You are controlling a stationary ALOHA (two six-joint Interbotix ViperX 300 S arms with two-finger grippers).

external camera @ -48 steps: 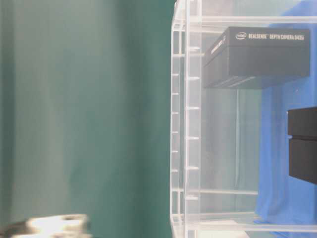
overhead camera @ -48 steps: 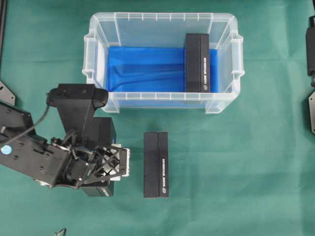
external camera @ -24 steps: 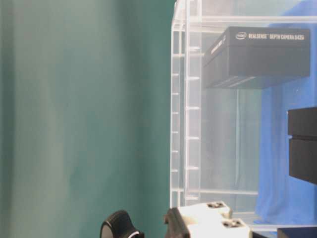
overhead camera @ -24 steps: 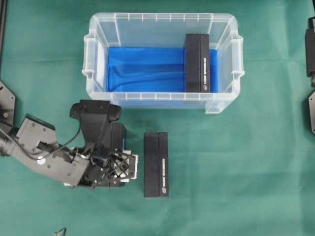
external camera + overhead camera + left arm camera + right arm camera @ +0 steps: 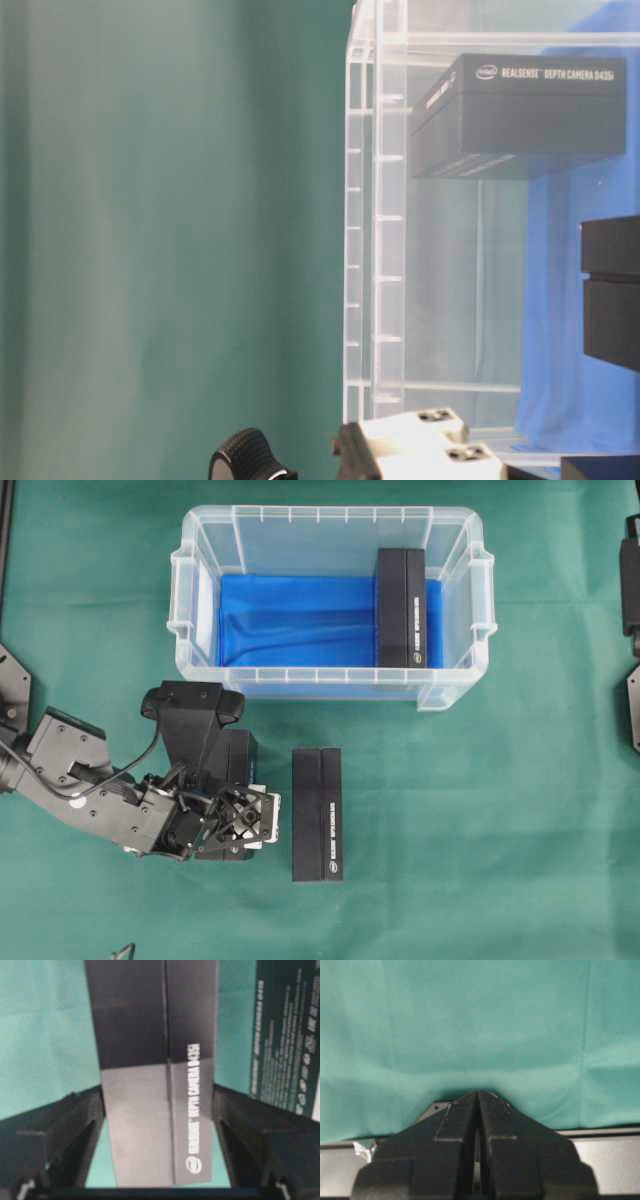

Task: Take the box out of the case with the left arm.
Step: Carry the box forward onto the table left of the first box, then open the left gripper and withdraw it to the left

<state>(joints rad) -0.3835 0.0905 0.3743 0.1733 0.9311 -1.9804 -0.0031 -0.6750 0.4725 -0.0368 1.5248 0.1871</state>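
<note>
My left gripper is ready to let go of the black box: the box's lower edge is resting on the green cloth, so the box would lie flat.
The clear case (image 5: 330,516) with blue lining stands at the back of the table. One black box (image 5: 408,608) lies inside it against the right wall. My left gripper (image 5: 238,818) is low over the green cloth in front of the case, shut on a second black box (image 5: 150,1060). Its fingers (image 5: 85,1120) press both long sides of that box. Only an edge of the held box (image 5: 243,765) shows from overhead, under the wrist. My right gripper (image 5: 479,1094) is shut on nothing, at the table's right edge.
A third black box (image 5: 317,813) lies flat on the cloth just right of my left gripper and fills the right of the wrist view (image 5: 287,1030). The case's ribbed wall (image 5: 385,200) stands close behind. The parked right arm (image 5: 632,570) sits far right.
Over the last second my left arm has swung right and down with the box, ending close to the box on the cloth. In the last half second it has hardly moved.
</note>
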